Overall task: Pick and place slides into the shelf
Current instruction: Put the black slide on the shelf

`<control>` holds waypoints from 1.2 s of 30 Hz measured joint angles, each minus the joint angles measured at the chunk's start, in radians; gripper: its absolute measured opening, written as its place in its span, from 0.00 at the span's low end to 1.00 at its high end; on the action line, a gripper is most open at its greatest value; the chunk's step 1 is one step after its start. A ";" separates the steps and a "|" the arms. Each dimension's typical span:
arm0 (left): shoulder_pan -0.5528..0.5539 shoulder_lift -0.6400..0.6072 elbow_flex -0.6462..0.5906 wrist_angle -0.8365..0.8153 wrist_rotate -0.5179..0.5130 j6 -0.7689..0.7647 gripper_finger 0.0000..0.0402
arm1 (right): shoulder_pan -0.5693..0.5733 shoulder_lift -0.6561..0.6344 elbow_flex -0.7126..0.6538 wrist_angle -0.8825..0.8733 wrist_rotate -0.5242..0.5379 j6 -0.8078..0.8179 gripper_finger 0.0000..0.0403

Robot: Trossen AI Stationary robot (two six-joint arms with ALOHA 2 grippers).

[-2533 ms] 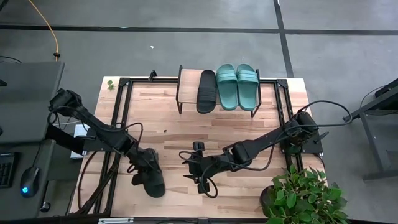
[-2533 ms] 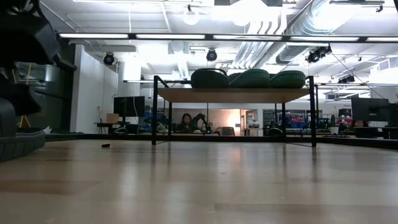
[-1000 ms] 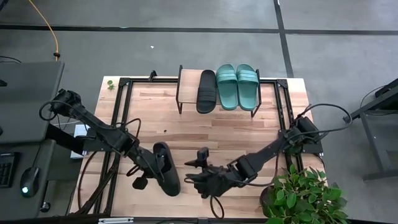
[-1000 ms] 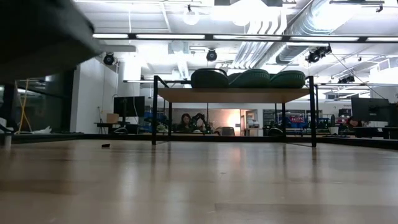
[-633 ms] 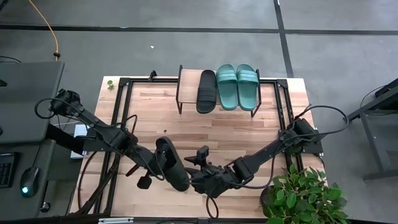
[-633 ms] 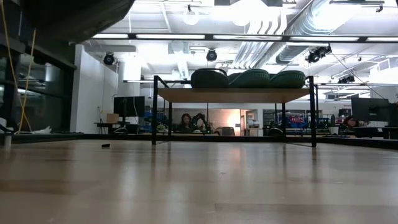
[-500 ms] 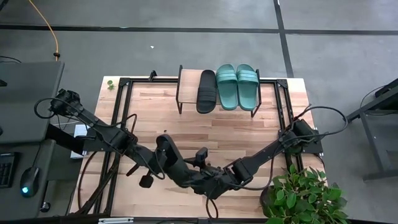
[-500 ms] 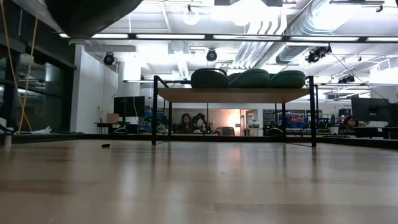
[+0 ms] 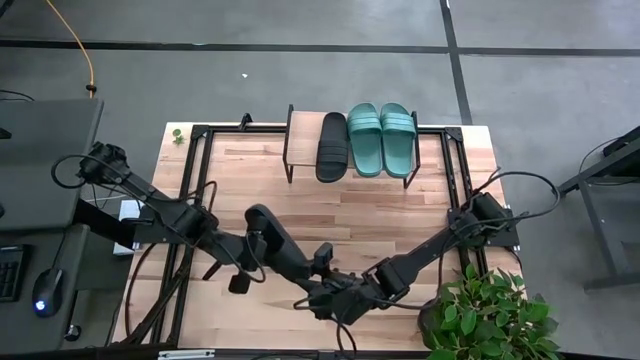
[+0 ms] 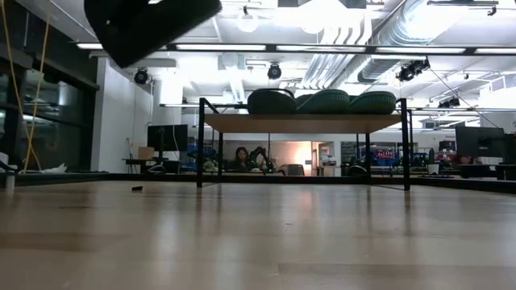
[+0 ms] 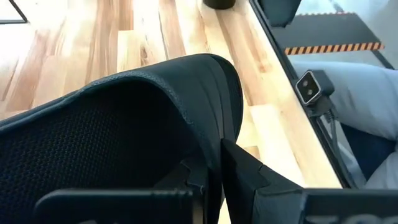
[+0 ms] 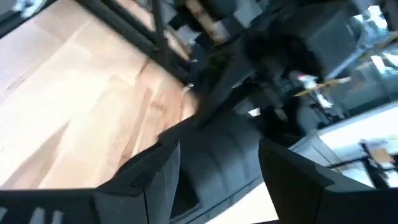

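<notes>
Next, my right gripper grabs the second black slide by its strap to set it on the shelf beside the others.
One black slide [image 9: 334, 146] and two teal slides [image 9: 381, 138] lie side by side on the shelf [image 9: 300, 135] at the table's far edge; they also show on the shelf's plank in the low view [image 10: 322, 101]. My left gripper [image 9: 256, 252] is shut on the second black slide [image 9: 280, 250], in the air over the table's near middle, seen at the low view's top left [image 10: 149, 24]. My right gripper [image 9: 314, 286] is open at this slide's near end, its fingers standing on either side of it [image 12: 217, 155]. My left gripper pinches the edge of the black slide's strap [image 11: 208, 134], one finger [image 11: 245, 174] outside the strap and the other on its mesh-lined inner side. The slide is lifted clear of the table and tilted. My right gripper's fingers flank the slide's end; I cannot tell whether they touch it.
A potted plant [image 9: 485, 312] stands at the table's near right corner. A black metal frame [image 9: 200, 180] runs along the tabletop's edges. The wooden top between the arms and the shelf [image 9: 350, 205] is bare.
My left gripper has carried the black slide up and toward the table's right and far side; the slide has swung so its near end reaches my right gripper. My right gripper has shifted slightly toward the slide.
</notes>
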 joint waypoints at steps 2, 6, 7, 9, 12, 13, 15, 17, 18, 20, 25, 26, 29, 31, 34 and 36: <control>0.000 -0.020 0.000 0.001 -0.004 0.000 0.06 | -0.001 0.009 0.000 0.001 -0.018 -0.006 0.52; -0.001 -0.049 0.000 0.008 -0.004 -0.004 0.06 | 0.000 0.044 0.000 0.001 -0.005 -0.070 0.52; -0.001 -0.051 0.000 0.010 -0.004 -0.008 0.06 | -0.002 0.052 0.000 0.005 0.007 -0.083 0.52; -0.001 -0.052 0.000 0.014 -0.004 -0.015 0.06 | -0.005 0.061 0.000 0.022 0.034 -0.102 0.52; -0.001 -0.052 0.000 0.013 -0.003 -0.019 0.06 | -0.010 0.068 0.000 0.063 0.074 -0.108 0.52; -0.001 -0.052 0.000 0.014 0.000 -0.022 0.06 | -0.013 0.068 0.000 0.070 0.080 -0.108 0.52; -0.001 -0.052 0.000 0.016 0.014 -0.036 0.06 | -0.016 0.068 0.000 0.075 0.080 -0.108 0.52; -0.001 -0.052 0.000 0.026 0.026 -0.050 0.06 | -0.014 0.068 0.000 0.074 0.088 -0.116 0.52; -0.001 -0.051 0.000 0.032 0.032 -0.054 0.06 | -0.014 0.068 0.000 0.074 0.093 -0.119 0.52; -0.001 -0.051 0.000 0.040 0.042 -0.064 0.06 | -0.013 0.068 0.000 0.074 0.109 -0.118 0.52; -0.001 -0.051 0.000 0.067 0.050 -0.083 0.06 | -0.013 0.068 0.000 0.072 0.166 -0.118 0.52; -0.001 -0.051 0.000 0.071 0.054 -0.085 0.06 | -0.013 0.068 0.000 0.072 0.169 -0.118 0.52; -0.001 -0.051 0.000 0.082 0.068 -0.087 0.06 | -0.013 0.068 0.000 0.072 0.172 -0.118 0.52; -0.001 -0.041 0.000 0.088 0.068 -0.092 0.06 | -0.013 0.068 0.000 0.071 0.186 -0.113 0.52; -0.001 -0.033 -0.001 0.091 0.075 -0.105 0.06 | -0.014 0.068 0.000 0.072 0.235 -0.108 0.52; -0.001 -0.018 0.000 0.109 0.074 -0.105 0.06 | -0.013 0.068 0.000 0.069 0.254 -0.109 0.52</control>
